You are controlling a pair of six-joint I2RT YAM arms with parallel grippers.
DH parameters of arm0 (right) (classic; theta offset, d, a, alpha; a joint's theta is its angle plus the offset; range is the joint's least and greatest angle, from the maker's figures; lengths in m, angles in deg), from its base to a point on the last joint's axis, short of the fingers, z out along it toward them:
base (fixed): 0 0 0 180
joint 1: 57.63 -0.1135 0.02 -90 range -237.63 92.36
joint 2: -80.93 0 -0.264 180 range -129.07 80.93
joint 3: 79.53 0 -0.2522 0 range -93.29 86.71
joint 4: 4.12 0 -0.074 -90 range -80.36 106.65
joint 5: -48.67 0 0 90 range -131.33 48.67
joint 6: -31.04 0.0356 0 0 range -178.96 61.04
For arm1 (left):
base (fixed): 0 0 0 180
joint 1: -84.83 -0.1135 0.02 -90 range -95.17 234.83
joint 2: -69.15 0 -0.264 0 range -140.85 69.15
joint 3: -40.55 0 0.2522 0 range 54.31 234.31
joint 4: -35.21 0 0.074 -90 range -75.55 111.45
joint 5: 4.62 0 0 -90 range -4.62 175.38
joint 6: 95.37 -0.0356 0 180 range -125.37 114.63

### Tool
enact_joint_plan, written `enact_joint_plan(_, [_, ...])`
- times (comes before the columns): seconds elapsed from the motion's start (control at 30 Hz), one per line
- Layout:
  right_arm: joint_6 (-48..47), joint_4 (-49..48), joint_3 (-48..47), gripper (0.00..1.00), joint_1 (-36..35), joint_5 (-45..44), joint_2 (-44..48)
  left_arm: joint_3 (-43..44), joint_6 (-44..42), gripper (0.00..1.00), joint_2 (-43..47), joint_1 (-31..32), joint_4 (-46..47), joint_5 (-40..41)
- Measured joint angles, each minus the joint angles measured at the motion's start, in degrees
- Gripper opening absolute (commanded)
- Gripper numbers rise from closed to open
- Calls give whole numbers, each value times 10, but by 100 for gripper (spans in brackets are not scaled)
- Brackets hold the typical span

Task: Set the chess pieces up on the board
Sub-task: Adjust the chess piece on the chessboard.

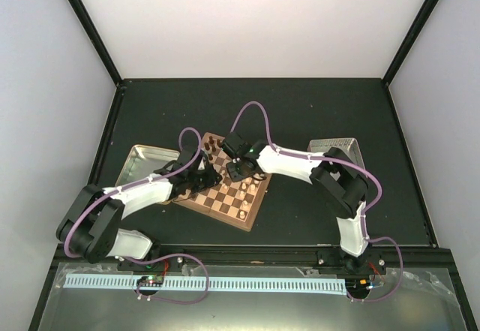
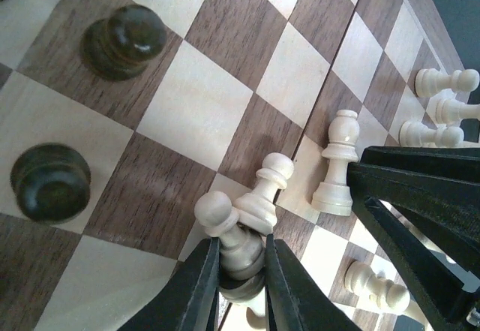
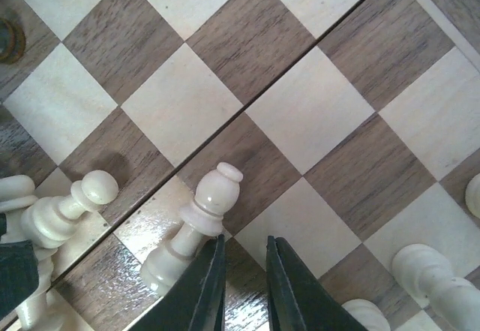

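Note:
The cream bishop (image 3: 204,211) should next be grabbed by its base (image 3: 162,269) with my right gripper. Its head will then stay free for my left gripper.
The board (image 1: 211,215) lies between both arms. In the left wrist view my left gripper (image 2: 241,275) is shut on a cream pawn (image 2: 223,222) just above the squares. A second cream pawn (image 2: 264,192) leans against the held one, and a cream bishop (image 2: 339,162) lies on its side to the right. My right gripper (image 3: 244,282) hovers low over the board (image 3: 315,106) with a narrow empty gap between its fingers. The same bishop (image 3: 204,211) lies right beside its left finger (image 3: 208,290). More cream pieces (image 2: 442,83) line the board's edge.
Dark pawns (image 2: 124,40) stand on their row at the far side of the board. A silver tin tray (image 1: 142,162) sits left of the board and a grey tray (image 1: 337,149) to the right. The right gripper's black body (image 2: 420,203) crowds the left gripper's right side.

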Motion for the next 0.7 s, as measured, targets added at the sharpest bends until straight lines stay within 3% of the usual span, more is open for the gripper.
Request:
enact_joint_plan(0.23, [3, 2, 0, 26, -1, -2, 12, -3, -5, 25, 17, 0, -25, -1])
enact_joint_plan(0.7, [37, 48, -24, 34, -14, -24, 40, -11, -10, 30, 93, 0, -59, -1])
